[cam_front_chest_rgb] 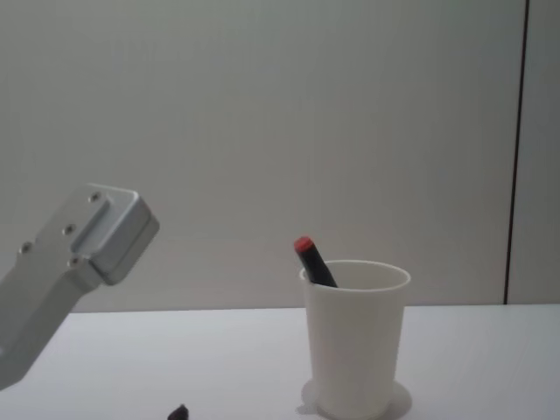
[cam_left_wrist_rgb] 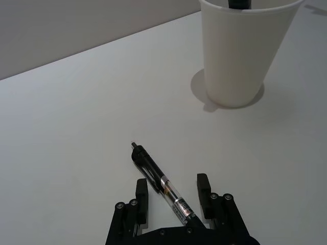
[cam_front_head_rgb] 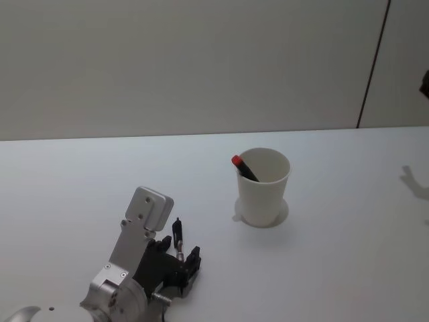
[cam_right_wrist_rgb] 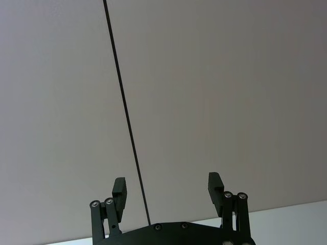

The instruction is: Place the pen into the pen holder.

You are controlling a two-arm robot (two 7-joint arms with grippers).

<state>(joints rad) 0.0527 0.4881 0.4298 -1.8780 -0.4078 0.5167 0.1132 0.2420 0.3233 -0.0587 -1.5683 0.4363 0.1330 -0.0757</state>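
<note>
I will next use my left gripper to grab the black pen by its clear section [cam_left_wrist_rgb: 177, 200], so that the pen can go into the white paper cup [cam_left_wrist_rgb: 240, 56].
A black pen [cam_left_wrist_rgb: 157, 178] with a clear section lies flat on the white table, its clicker end showing past the fingers [cam_front_head_rgb: 177, 228]. My left gripper [cam_left_wrist_rgb: 172, 192] is low over the table at the near left and stands open, one finger on each side of the pen with gaps to both. The pen holder [cam_front_head_rgb: 263, 188], a plain white paper cup, stands upright to the right and farther back [cam_front_chest_rgb: 354, 346]. Inside it leans a black marker with a red cap [cam_front_head_rgb: 236, 161]. My right gripper [cam_right_wrist_rgb: 167, 188] is open with nothing in it, held up facing the wall.
The white table [cam_front_head_rgb: 80, 181] runs back to a grey wall. A dark vertical seam [cam_front_head_rgb: 373, 64] marks the wall at the right. The left arm's silver wrist housing [cam_front_chest_rgb: 83, 254] looms at the left of the chest view.
</note>
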